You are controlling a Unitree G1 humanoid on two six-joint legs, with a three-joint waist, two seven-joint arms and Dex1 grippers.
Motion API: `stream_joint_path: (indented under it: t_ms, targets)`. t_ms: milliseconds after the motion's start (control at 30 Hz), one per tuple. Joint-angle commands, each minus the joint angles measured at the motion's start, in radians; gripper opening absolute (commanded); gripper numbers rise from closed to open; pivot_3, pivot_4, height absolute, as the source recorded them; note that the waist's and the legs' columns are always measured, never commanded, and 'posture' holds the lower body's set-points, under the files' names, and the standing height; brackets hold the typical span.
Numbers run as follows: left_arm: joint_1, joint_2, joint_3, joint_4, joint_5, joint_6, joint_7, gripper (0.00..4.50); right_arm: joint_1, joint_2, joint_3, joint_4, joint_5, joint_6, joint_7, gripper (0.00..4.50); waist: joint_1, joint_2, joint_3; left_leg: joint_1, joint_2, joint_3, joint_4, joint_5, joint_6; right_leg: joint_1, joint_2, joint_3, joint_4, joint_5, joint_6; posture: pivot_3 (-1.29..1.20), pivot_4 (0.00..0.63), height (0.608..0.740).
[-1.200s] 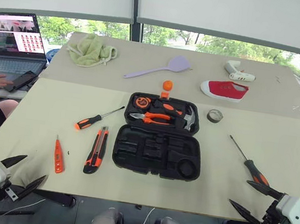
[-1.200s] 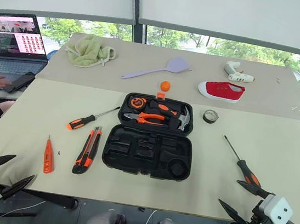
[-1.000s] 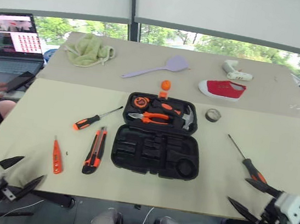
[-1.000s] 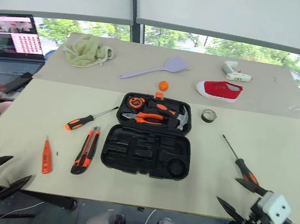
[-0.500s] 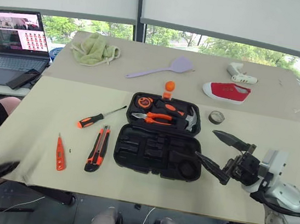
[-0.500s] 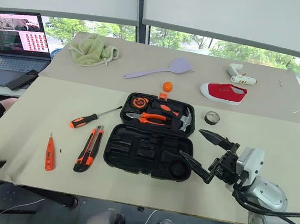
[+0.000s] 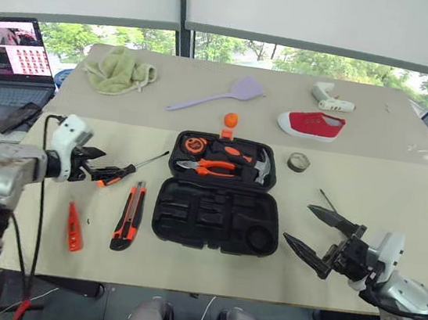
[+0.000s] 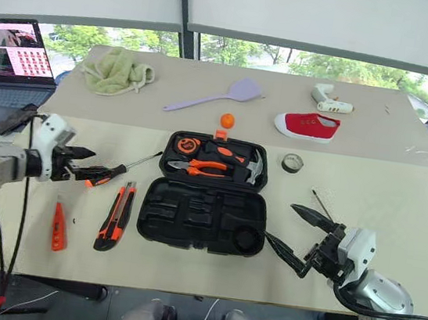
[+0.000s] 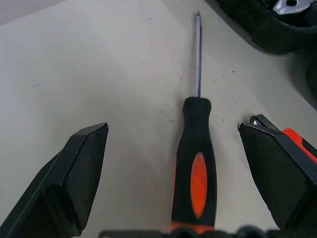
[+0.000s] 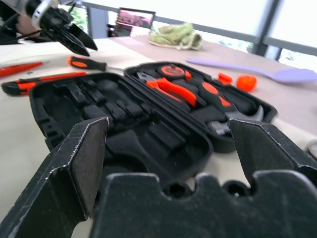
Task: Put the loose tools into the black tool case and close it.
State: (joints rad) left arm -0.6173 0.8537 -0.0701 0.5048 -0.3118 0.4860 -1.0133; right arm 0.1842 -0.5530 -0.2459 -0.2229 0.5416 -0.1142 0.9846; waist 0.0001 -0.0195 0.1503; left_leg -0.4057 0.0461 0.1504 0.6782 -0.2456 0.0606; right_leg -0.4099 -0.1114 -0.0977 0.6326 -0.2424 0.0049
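Note:
My left gripper grabs the screwdriver by the black-and-orange handle [image 7: 120, 174] next, since the screwdriver's narrow metal tip [image 7: 167, 153] lies bare.
The black tool case [image 7: 214, 221] lies open mid-table, with pliers [image 7: 214, 168] and a hammer in its far half. To its left lie an orange-and-black screwdriver [image 7: 120, 172], a utility knife [image 7: 129, 217] and a slim orange tester screwdriver [image 7: 74, 228]. My left gripper [image 7: 106, 164] is open, and its fingers straddle the screwdriver handle [image 9: 195, 171] just above the table. A dark tape roll [image 7: 299, 162] sits right of the case. My right gripper [image 7: 299, 222] hovers open off the case's right front corner. It hides the handle of a second screwdriver [image 7: 325, 199].
On the far table are a lilac spatula [image 7: 221, 95], a green cloth [image 7: 118, 69], an orange ball [image 7: 230, 119], a red shoe [image 7: 311, 124] and a white glue gun [image 7: 330, 101]. A laptop [image 7: 10, 62] and a phone [image 7: 17, 117] lie at the far left.
My left arm has swung up from below the table's front edge to the left screwdriver. The right gripper came in from the front right corner toward the case. The camera has shifted.

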Motion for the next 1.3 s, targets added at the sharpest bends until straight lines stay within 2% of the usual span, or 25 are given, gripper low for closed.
stream_joint_path:
  t_ms: [33,67,167,433,533,633,767,867,1033,1300]
  targets:
    - [-0.078,-0.034,-0.054,0.135,0.090,-0.091,-0.058,4.50,0.035,0.017,-0.027,-0.054,-0.006,-0.035,-0.026,4.49,0.000,0.000,0.000,0.000,0.000,0.000,0.000,0.000,0.000,0.000,0.000,0.000,0.000,0.000,0.000,0.00,0.150,0.740]
    - [-0.092,-0.044,-0.068,0.168,0.113,-0.109,-0.064,4.50,0.047,0.021,-0.029,-0.065,-0.008,-0.036,-0.032,4.49,0.002,0.000,0.000,0.000,0.000,0.000,0.000,0.000,0.000,0.000,0.000,0.001,0.000,0.000,0.000,0.00,0.150,0.740]
    - [-0.131,-0.077,-0.068,0.242,0.146,-0.177,-0.084,3.69,0.100,0.032,-0.049,-0.113,-0.008,-0.033,-0.062,4.50,0.008,0.000,0.000,0.000,-0.001,0.000,0.001,-0.001,0.001,0.000,-0.001,0.001,0.001,0.000,0.000,0.00,0.150,0.740]
    - [-0.183,-0.046,-0.010,0.278,0.164,-0.345,-0.166,0.67,0.164,0.022,-0.088,-0.160,0.004,-0.032,-0.081,4.50,0.011,0.000,0.000,-0.001,0.000,0.000,0.002,-0.001,0.002,-0.001,-0.002,0.002,0.002,0.000,0.000,0.00,0.150,0.740]
    - [-0.236,-0.024,-0.045,0.218,0.193,-0.386,-0.260,0.67,0.155,0.002,-0.123,-0.167,0.027,-0.016,-0.081,4.50,0.011,-0.003,0.002,-0.002,0.000,0.000,0.003,-0.001,0.002,-0.003,-0.002,0.002,0.003,0.000,0.000,0.00,0.150,0.740]
    - [-0.267,-0.057,-0.093,0.090,0.190,-0.367,-0.357,0.67,0.138,-0.023,-0.152,-0.156,0.032,-0.008,-0.076,4.50,0.018,-0.004,0.002,-0.010,-0.001,0.000,0.006,-0.001,0.003,-0.010,-0.002,0.002,0.008,0.000,0.000,0.00,0.150,0.740]
    - [-0.247,-0.162,-0.161,-0.128,0.159,-0.281,-0.402,0.67,0.120,-0.047,-0.166,-0.137,0.034,0.003,-0.068,4.50,0.022,-0.004,0.002,-0.010,-0.001,0.000,0.014,-0.003,0.005,-0.008,-0.002,0.004,0.011,-0.001,0.002,0.00,0.150,0.740]
    - [-0.228,-0.228,-0.214,-0.233,0.189,-0.200,-0.374,0.67,0.118,-0.060,-0.165,-0.137,0.030,0.007,-0.060,4.50,0.020,-0.004,0.002,-0.011,-0.001,0.000,0.017,-0.004,0.007,-0.008,-0.002,0.005,0.013,-0.002,0.003,0.00,0.150,0.740]
    - [-0.213,-0.306,-0.292,-0.235,0.299,-0.190,-0.248,0.67,0.140,-0.060,-0.177,-0.167,0.036,0.019,-0.072,4.50,0.007,-0.004,0.002,-0.011,0.000,0.000,0.017,-0.003,0.006,-0.010,0.000,0.007,0.014,-0.002,0.003,0.00,0.150,0.740]
    - [-0.204,-0.341,-0.314,-0.225,0.332,-0.225,-0.226,0.67,0.177,-0.050,-0.188,-0.199,0.034,0.022,-0.094,4.50,0.013,-0.004,0.002,-0.011,-0.001,0.000,0.017,-0.004,0.007,-0.010,-0.001,0.007,0.014,-0.002,0.003,0.00,0.150,0.740]
